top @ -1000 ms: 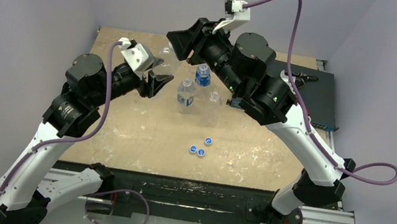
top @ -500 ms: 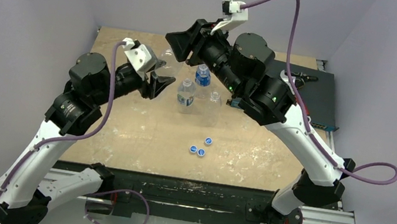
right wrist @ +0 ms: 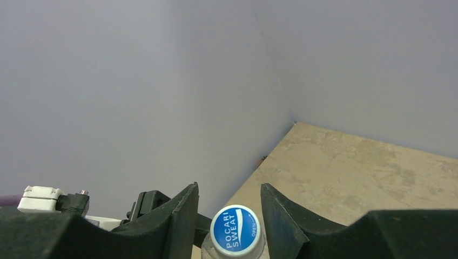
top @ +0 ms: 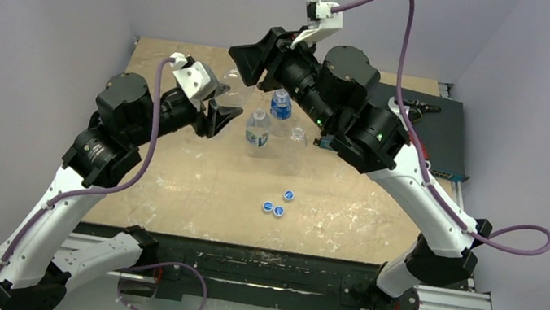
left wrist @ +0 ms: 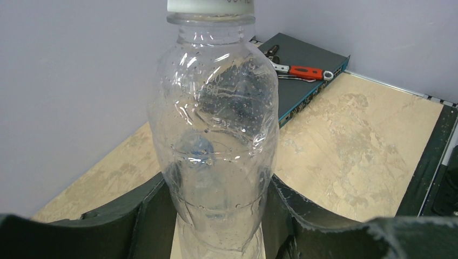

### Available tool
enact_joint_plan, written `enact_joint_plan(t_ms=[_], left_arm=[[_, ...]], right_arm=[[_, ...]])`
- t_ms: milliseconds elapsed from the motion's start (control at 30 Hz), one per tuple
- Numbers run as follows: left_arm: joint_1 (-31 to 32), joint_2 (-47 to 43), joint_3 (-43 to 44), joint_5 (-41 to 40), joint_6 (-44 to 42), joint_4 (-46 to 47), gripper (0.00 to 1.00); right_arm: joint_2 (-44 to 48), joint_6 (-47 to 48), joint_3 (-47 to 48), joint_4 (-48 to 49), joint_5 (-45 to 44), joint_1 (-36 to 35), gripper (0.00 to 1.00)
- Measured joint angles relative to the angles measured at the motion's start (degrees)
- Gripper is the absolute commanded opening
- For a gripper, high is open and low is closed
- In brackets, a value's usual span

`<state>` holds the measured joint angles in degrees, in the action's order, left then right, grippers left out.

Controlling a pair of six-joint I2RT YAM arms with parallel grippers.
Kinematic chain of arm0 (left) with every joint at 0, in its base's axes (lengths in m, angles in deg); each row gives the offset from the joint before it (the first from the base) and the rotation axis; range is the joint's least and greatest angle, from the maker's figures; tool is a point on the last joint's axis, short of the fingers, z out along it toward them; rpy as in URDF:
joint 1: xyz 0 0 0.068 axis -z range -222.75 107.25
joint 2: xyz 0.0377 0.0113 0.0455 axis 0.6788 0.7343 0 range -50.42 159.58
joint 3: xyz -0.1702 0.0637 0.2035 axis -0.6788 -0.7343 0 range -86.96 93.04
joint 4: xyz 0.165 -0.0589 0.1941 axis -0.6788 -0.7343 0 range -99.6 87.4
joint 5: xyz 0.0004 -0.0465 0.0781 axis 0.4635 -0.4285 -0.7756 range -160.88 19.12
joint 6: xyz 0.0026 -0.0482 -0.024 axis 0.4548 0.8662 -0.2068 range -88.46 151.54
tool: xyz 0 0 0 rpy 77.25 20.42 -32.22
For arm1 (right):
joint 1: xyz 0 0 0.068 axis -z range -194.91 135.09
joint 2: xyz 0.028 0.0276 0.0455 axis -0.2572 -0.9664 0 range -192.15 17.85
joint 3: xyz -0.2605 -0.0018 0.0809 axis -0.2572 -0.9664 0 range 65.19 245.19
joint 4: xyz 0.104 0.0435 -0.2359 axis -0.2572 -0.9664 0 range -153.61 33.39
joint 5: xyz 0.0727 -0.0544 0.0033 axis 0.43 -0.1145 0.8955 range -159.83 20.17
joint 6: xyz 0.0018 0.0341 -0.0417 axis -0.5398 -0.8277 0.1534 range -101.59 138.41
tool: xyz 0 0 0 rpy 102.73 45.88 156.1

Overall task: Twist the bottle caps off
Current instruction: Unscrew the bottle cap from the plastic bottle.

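Observation:
My right gripper is about to grab the blue cap (right wrist: pixel 236 232) by its opposite sides, which leaves the bottle body free. Then it can turn the cap to unscrew it.
My left gripper (left wrist: pixel 219 213) is shut on the lower body of a clear unlabelled bottle (left wrist: pixel 216 135) and holds it upright off the table; its cap (left wrist: pixel 210 5) shows at the top edge. In the overhead view this bottle (top: pixel 231 84) stands between the left gripper (top: pixel 220 116) and the right gripper (top: pixel 250 59). My right gripper (right wrist: pixel 229 208) is open and straddles the blue cap (right wrist: pixel 235 229), with a gap on each side. Two labelled bottles (top: pixel 258 129) (top: pixel 281 105) and one unlabelled bottle (top: pixel 296 137) stand mid-table. Three loose blue caps (top: pixel 278 203) lie in front of them.
A dark flat box (top: pixel 432 125) sits at the table's far right; a red-handled tool (left wrist: pixel 305 72) lies on it. Grey walls close in the left, back and right sides. The table's front edge (top: pixel 242 245) runs just ahead of the arm bases.
The right gripper has shifted slightly left over the held bottle's cap. The left arm and its bottle have barely moved.

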<state>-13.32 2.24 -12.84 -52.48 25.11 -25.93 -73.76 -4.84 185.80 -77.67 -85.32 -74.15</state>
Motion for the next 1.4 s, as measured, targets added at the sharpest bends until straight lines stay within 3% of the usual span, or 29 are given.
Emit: enact_joint_plan(t_ms=[67, 200, 333, 633, 867, 1033, 1200, 1400], left_arm=[[0.0, 0.0, 0.0, 0.0, 0.0, 0.0, 0.04], [0.0, 0.0, 0.0, 0.0, 0.0, 0.0, 0.04], [0.0, 0.0, 0.0, 0.0, 0.3, 0.0, 0.04], [0.0, 0.0, 0.0, 0.1, 0.5, 0.0, 0.04], [0.0, 0.0, 0.0, 0.3, 0.9, -0.2, 0.03], [0.0, -0.1, 0.0, 1.4, 1.5, -0.2, 0.03], [0.0, -0.6, 0.0, 8.2, 5.4, 0.6, 0.03], [0.2, -1.3, 0.0, 24.8, 16.2, 7.5, 0.04]], right_arm=[[0.0, 0.1, -0.1, 0.1, 0.0, 0.0, 0.46], [0.0, 0.2, -0.2, 0.0, 0.0, 0.0, 0.59], [0.0, 0.3, -0.3, 0.0, -0.1, 0.0, 0.57], [0.3, 0.3, -2.0, 0.1, -0.5, 0.0, 0.33], [0.5, 0.4, -2.6, 0.6, -0.5, -0.1, 0.02], [1.0, 0.8, -3.1, 0.9, 0.9, 0.1, 0.0], [6.5, 1.9, -10.6, 6.1, 10.9, 2.3, 0.0], [15.2, 1.1, -21.3, 18.7, 35.7, 7.7, 0.0]])
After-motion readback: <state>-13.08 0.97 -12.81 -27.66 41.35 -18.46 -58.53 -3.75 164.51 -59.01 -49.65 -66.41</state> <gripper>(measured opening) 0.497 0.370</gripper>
